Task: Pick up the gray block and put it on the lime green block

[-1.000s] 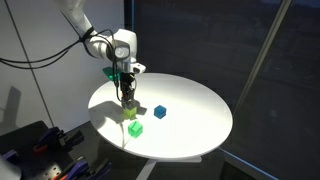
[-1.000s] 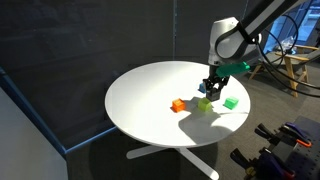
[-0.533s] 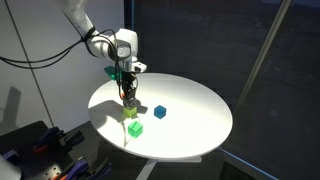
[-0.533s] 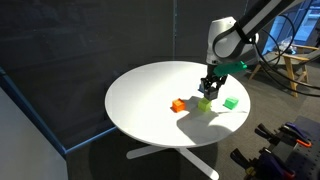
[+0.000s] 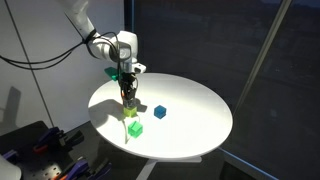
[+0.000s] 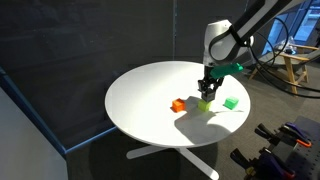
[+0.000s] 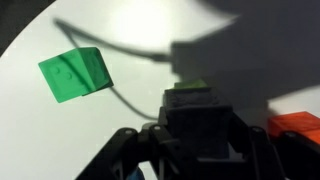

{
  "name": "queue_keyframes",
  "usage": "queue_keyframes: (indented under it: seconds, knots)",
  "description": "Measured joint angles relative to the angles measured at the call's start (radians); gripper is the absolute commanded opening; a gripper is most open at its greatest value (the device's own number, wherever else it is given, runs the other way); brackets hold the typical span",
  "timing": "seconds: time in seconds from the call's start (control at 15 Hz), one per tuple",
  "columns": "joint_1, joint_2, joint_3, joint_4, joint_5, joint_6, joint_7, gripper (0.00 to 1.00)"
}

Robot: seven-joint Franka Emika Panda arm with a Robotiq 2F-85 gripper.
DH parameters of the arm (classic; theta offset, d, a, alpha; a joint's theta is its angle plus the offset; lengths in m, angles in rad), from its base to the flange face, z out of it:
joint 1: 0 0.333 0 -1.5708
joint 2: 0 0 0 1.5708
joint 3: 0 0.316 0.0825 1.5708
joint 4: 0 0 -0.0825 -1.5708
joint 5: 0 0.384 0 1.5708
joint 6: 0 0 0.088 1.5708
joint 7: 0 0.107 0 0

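I need to open my gripper now. The gray block would rest on the lime green block (image 6: 204, 103), as only a thin lime edge shows past the gray block.
My gripper (image 5: 128, 97) is shut on the gray block (image 7: 196, 118), which fills the space between the jaws in the wrist view. It hangs just above the lime green block (image 6: 204, 103), which also shows in an exterior view (image 5: 130, 112). In the wrist view only a thin lime edge (image 7: 192, 86) shows past the gray block. In an exterior view the gripper (image 6: 207, 91) stands over that block, and I cannot tell whether the two blocks touch.
A brighter green block (image 5: 135, 129) (image 6: 230, 102) (image 7: 75, 75), an orange block (image 6: 178, 104) (image 7: 296, 125) and a blue block (image 5: 159, 112) lie close by on the round white table (image 5: 200, 115). The table edge is near the green block.
The gripper with the gray block has shifted slightly sideways, more squarely over the lime green block. The blocks on the table have not moved.
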State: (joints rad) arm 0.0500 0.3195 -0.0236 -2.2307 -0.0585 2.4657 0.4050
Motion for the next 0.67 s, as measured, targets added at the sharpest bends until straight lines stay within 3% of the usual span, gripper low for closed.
queue_keyframes:
  seconds: [0.2, 0.27, 0.33, 0.53, 0.67]
  knots:
    - [0.001, 0.016, 0.000, 0.007, 0.000, 0.000, 0.000, 0.31]
    - [0.002, 0.020, 0.000, 0.008, 0.000, 0.000, 0.000, 0.81]
    - [0.002, 0.023, 0.000, 0.010, 0.000, 0.000, 0.000, 0.81]
    - [0.003, 0.029, 0.000, 0.012, 0.000, 0.000, 0.000, 1.00]
    - [0.003, 0.030, 0.000, 0.013, 0.000, 0.000, 0.000, 1.00]
